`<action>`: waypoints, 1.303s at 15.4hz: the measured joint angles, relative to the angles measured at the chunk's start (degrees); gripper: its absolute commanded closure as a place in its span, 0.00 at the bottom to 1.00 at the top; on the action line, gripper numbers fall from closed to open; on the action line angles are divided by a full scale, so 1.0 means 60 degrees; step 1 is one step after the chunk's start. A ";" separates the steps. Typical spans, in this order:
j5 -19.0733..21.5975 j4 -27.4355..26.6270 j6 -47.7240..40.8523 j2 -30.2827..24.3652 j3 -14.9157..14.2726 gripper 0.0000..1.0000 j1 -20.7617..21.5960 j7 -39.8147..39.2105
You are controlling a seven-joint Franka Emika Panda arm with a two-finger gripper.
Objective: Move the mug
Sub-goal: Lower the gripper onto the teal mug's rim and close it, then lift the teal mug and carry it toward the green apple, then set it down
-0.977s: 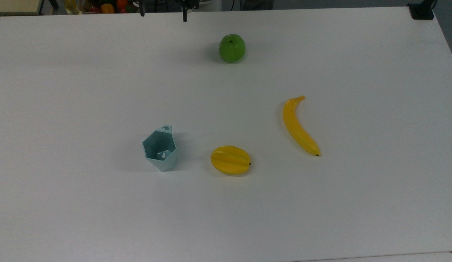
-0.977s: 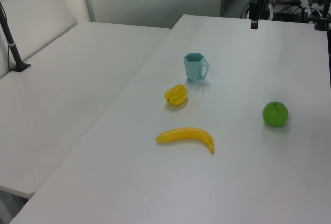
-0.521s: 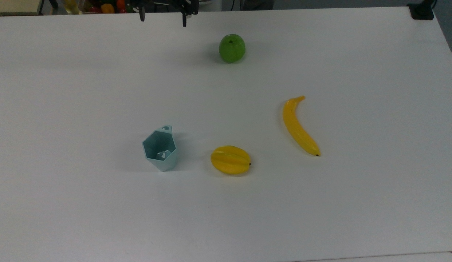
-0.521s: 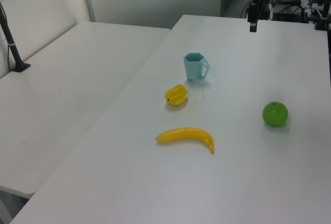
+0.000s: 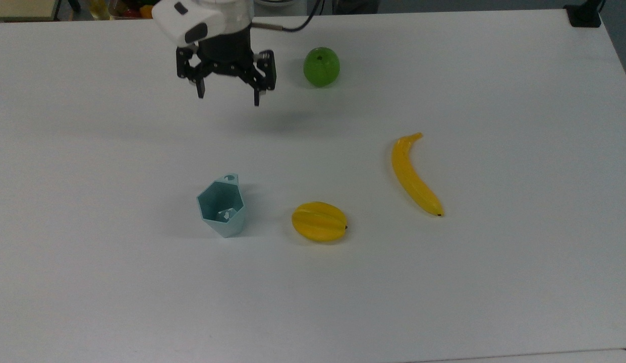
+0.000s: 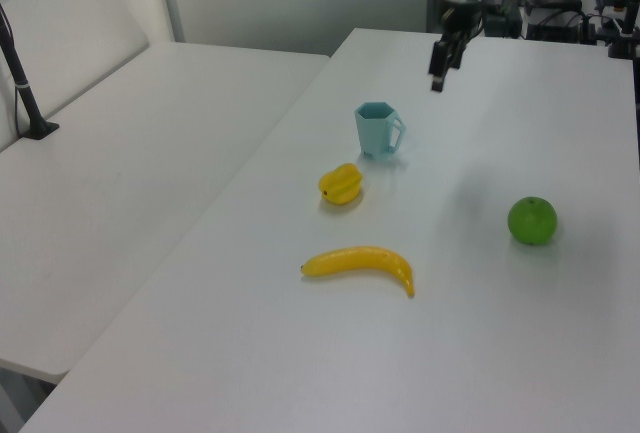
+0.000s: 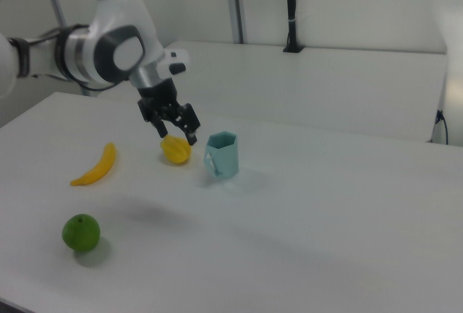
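My gripper is to take hold of the teal mug by its tab handle [image 6: 398, 134] next, so that I can move the mug across the white table.
The mug [image 5: 221, 206] is a pale teal hexagonal cup standing upright on the white table [image 5: 494, 282], its small holed tab handle toward the top view's top. The mug [image 6: 377, 130] also shows mid-table in the left view, and the mug [image 7: 222, 155] in the right view. My gripper [image 5: 228, 98] hangs open in the air well above the mug in the top view, fingers pointing down, nothing between them. In the right view the gripper [image 7: 178, 135] hovers to the mug's left, apart from it. In the left view the gripper [image 6: 437, 77] is beyond the mug.
A green apple [image 5: 321, 66] lies to the right of the gripper in the top view. A yellow starfruit [image 5: 319, 221] sits just right of the mug and a banana [image 5: 414, 175] farther right. A second white table [image 6: 130, 183] adjoins on the left view's left.
The arm has swept in from the far table edge toward the mug, so the whole open gripper and wrist now show. The mug and the fruit have not moved.
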 measured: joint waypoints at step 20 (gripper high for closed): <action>-0.0362 0.0110 0.4322 0.2761 0.0005 0.91 0.0029 0.0871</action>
